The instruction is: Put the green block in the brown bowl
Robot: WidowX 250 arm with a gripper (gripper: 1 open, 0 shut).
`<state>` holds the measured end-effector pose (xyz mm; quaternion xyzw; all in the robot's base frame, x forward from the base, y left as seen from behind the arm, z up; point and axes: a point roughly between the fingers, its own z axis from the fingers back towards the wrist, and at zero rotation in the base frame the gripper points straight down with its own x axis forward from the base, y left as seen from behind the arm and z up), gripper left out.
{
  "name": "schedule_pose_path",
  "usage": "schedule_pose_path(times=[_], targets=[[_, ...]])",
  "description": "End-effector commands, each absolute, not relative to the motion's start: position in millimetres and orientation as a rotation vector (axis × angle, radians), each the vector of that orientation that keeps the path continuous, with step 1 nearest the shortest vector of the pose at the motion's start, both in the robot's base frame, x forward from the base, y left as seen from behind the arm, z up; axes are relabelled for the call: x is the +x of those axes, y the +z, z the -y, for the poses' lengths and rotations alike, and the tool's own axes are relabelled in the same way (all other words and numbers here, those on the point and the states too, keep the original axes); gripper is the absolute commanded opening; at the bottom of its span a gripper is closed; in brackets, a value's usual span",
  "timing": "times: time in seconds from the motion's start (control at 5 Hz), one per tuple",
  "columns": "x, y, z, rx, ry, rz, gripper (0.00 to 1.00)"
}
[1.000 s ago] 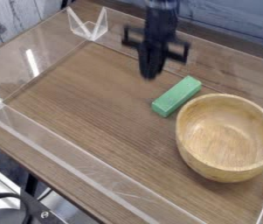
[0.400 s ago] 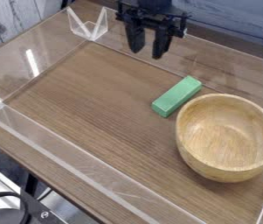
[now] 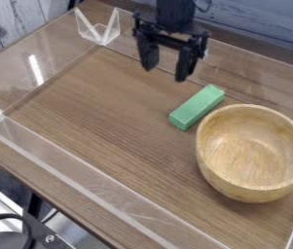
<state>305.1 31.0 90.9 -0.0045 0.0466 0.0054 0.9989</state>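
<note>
I will next grab the block by its middle [image 3: 197, 107] with my gripper, to put it into the brown bowl [image 3: 251, 151].
The green block [image 3: 196, 106] lies flat on the wooden table, its lower end close to the rim of the brown bowl [image 3: 251, 151] at the right. The bowl holds nothing. My gripper [image 3: 167, 67] hangs pointing down above and to the upper left of the block, apart from it. Its two black fingers [image 3: 148, 57] stand wide open with nothing between them.
A clear acrylic wall [image 3: 57, 175] fences the wooden table [image 3: 96, 117] along its front and left sides. A clear bracket [image 3: 98, 27] stands at the back left corner.
The gripper was shut and low, just beside the block's upper end; it has since risen and opened wide, then sunk slightly toward the block. The block and bowl have not moved.
</note>
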Motion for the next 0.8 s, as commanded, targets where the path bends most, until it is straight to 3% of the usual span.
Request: schedule_pose_path(times=[0.0, 0.6], targets=[[311.4, 90.0, -24.8, -0.009, -0.025, -0.053, 1.0], [317.5, 47.0, -10.7, -0.012, -0.071, -0.079, 1.0]])
